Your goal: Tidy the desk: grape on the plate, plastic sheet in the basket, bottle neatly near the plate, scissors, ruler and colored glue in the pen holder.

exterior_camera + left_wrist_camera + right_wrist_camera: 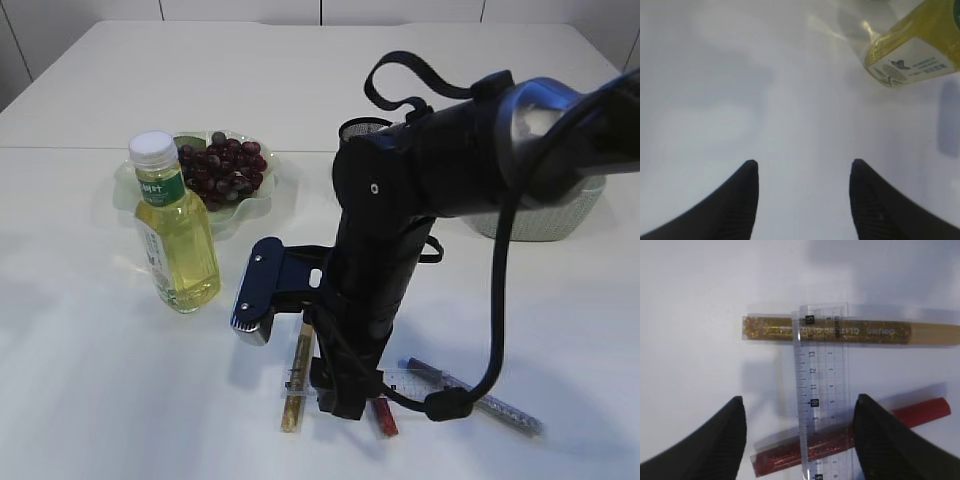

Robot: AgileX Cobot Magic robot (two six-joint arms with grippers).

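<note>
I should next grab the ruler by its long edges near its middle with my right gripper, because the ruler is narrow across but far longer than my fingers can open.
My right gripper (799, 401) is open, low over a clear ruler (821, 390) that lies across a gold glitter glue tube (865, 332) and a red one (920, 411). The ruler and red tube sit between its fingers. In the exterior view the right gripper (343, 403) stands over the gold tube (297, 385), red tube (386, 417) and ruler (405, 379), with a silver-purple tube (490, 402) to the right. The yellow-drink bottle (178, 235) stands upright by the plate (262, 193) of grapes (222, 168). My left gripper (804, 167) is open and empty over bare table, with the bottle (917, 50) at upper right. Scissors and plastic sheet are out of view.
The black mesh pen holder (360, 129) stands behind the right arm. A pale woven basket (560, 222) sits at the right, partly hidden by the arm. The arm's cable loops hang near the glue tubes. The white table stretches left and forward.
</note>
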